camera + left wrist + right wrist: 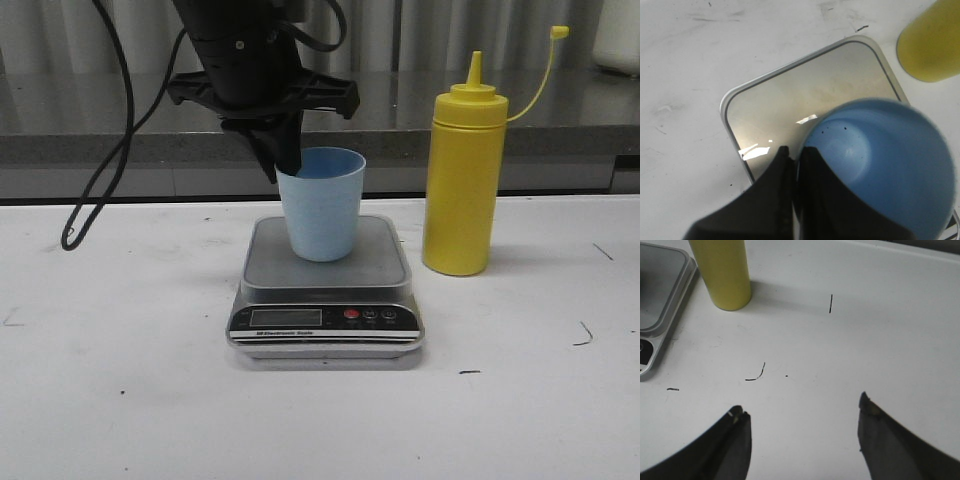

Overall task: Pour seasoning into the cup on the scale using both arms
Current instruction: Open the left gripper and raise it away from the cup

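The pale blue cup's base (pixel 320 254) is resting on the silver-grey scale platform (pixel 372 262), so the cup would stay standing and I will open my left gripper now.
The pale blue cup (pixel 321 205) stands upright on the silver-grey scale (pixel 382 255) at the table's middle. My left gripper (pixel 283 160) comes down from above and is shut on the cup's left rim, one finger inside and one outside; the left wrist view shows the same pinch on the cup (pixel 890 155) by the gripper (pixel 796 152) over the scale platform (pixel 805 95). The yellow seasoning bottle (pixel 463 180) stands upright just right of the scale, its cap hanging on its tether. My right gripper (pixel 800 410) is open and empty over bare table, the bottle (pixel 722 270) ahead of it.
A dark counter ledge (pixel 560 120) runs behind the table. A black cable (pixel 100 170) loops down at the left. Small pen marks (pixel 585 335) dot the white tabletop. The scale's corner shows in the right wrist view (pixel 660 315).
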`<state>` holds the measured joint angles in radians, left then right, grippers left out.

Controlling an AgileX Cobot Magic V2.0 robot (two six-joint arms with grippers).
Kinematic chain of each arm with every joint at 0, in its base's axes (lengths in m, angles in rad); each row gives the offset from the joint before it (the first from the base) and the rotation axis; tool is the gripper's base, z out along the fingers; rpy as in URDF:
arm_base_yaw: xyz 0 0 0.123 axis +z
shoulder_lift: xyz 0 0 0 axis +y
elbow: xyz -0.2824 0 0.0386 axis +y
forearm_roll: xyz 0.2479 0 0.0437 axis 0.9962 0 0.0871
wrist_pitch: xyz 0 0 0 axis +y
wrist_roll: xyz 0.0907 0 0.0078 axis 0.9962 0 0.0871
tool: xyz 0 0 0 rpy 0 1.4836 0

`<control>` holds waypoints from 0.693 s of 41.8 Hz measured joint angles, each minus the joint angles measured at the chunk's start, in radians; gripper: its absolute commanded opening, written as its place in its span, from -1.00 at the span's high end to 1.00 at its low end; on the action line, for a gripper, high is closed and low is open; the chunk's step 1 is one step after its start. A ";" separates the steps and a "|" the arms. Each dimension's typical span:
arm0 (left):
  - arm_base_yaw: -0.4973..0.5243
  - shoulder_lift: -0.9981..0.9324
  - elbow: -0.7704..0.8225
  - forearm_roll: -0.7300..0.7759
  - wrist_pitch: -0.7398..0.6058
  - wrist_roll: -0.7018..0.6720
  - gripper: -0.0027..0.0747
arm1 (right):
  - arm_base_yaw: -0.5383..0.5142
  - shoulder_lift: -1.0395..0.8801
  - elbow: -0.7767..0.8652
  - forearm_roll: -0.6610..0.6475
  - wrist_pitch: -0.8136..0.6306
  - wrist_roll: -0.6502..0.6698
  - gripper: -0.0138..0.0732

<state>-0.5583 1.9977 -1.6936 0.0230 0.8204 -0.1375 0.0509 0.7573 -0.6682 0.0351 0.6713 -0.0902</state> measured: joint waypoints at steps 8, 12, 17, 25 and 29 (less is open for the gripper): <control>0.000 0.000 -0.001 0.000 0.002 0.000 0.40 | 0.000 0.000 0.000 0.000 0.000 0.000 -0.43; 0.000 0.000 -0.004 -0.013 0.002 0.000 0.16 | 0.000 0.000 0.000 0.000 0.000 0.000 -0.43; -0.002 -0.009 -0.009 -0.030 0.005 0.000 0.09 | 0.000 0.000 0.000 0.000 0.000 0.000 -0.43; -0.006 -0.094 -0.009 -0.034 0.061 0.002 0.09 | 0.000 0.000 0.000 0.000 0.000 0.000 -0.43; -0.007 -0.192 0.019 -0.012 0.080 0.004 0.09 | 0.000 0.000 0.000 0.000 0.000 0.000 -0.43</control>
<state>-0.5648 1.8059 -1.6741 0.0106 0.9008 -0.1339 0.0509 0.7573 -0.6682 0.0351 0.6713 -0.0902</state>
